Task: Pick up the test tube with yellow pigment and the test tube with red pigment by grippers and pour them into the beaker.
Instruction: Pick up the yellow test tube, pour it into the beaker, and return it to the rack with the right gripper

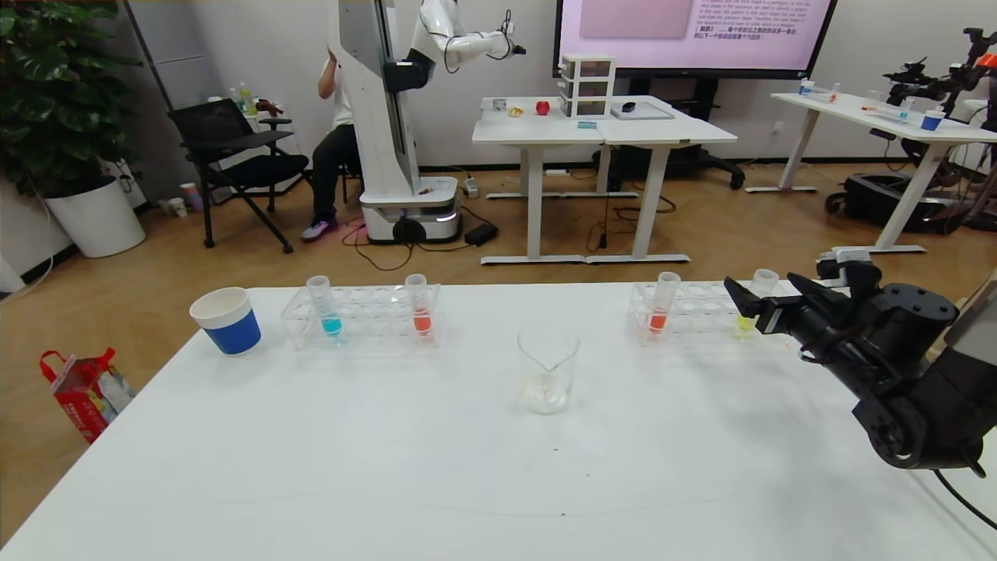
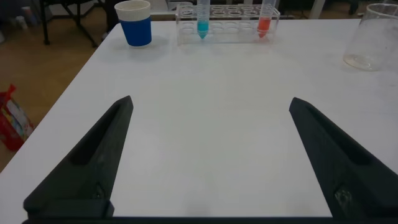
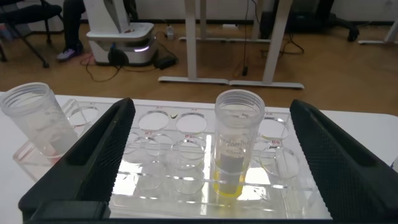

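Next, my right gripper grabs the yellow test tube by its upper part just under the tube's rim [image 1: 763,280], since the rack [image 1: 715,313] encloses its lower half.
The yellow test tube [image 1: 749,318] stands upright in the right clear rack [image 1: 701,315], near its right end. My right gripper [image 1: 762,287] is open at that tube. In the right wrist view the tube [image 3: 236,143] stands between the spread fingers [image 3: 109,149], touching neither. A red test tube [image 1: 664,305] stands at the same rack's left end and also shows in the right wrist view [image 3: 37,121]. A second red tube [image 1: 418,305] stands in the left rack. The beaker [image 1: 547,370] sits mid-table. My left gripper [image 2: 210,101] is open and empty over bare table, out of the head view.
The left rack [image 1: 362,315] also holds a blue-liquid tube [image 1: 323,308]. A blue-and-white paper cup [image 1: 227,319] stands to its left. The white table's far edge runs just behind the racks. The left wrist view also shows the cup [image 2: 135,22] and the beaker [image 2: 373,36].
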{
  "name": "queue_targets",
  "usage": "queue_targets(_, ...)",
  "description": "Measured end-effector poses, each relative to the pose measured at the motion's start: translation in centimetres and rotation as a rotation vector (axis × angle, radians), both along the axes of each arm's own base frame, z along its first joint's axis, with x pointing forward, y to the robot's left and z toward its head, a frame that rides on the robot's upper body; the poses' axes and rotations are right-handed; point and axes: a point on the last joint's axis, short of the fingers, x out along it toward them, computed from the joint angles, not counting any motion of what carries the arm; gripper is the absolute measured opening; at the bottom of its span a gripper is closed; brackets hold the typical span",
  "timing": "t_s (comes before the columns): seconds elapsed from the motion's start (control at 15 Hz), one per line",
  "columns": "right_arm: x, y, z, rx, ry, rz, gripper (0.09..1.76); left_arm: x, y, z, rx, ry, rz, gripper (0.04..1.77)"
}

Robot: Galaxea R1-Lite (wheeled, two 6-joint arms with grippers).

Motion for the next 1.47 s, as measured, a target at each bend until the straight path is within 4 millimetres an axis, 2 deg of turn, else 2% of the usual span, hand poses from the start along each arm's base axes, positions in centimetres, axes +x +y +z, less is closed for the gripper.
queue_targets(0.47,2.0,-0.5,-1.3,-0.003,-0.014,-0.008,1.74,0.0,0.0,0.0,0.000,0.000,0.000,1.75)
queue_targets(0.53,2.1,-0.5,-1.3,-0.003,-0.015,-0.010,1.66,0.0,0.0,0.0,0.000,0.000,0.000,1.75)
queue_targets(0.6,2.1,-0.5,-1.5,-0.002,-0.013,-0.012,1.44,0.0,0.0,0.0,0.000,0.000,0.000,1.75)
queue_targets(0.73,2.2,-0.6,-1.5,-0.002,-0.013,-0.016,0.59,0.0,0.0,0.0,0.000,0.000,0.000,1.75)
queue_targets(0.8,2.2,-0.6,-1.5,-0.003,-0.013,-0.017,0.35,0.0,0.0,0.0,0.000,0.000,0.000,1.75)
queue_targets(0.87,2.2,-0.5,-1.5,-0.003,-0.014,-0.015,0.34,0.0,0.0,0.0,0.000,0.000,0.000,1.75)
queue_targets(0.93,2.2,-0.5,-1.5,-0.003,-0.013,-0.014,0.57,0.0,0.0,0.0,0.000,0.000,0.000,1.75)
queue_targets(1.0,2.2,-0.5,-1.5,-0.003,-0.013,-0.014,0.51,0.0,0.0,0.0,0.000,0.000,0.000,1.75)
queue_targets(1.27,2.1,-0.4,-1.0,-0.006,-0.027,-0.011,0.51,0.0,0.0,0.0,0.000,0.000,0.000,1.75)
queue_targets(1.47,1.9,-0.1,1.2,-0.013,-0.065,-0.006,0.51,0.0,0.0,0.0,0.000,0.000,0.000,1.75)
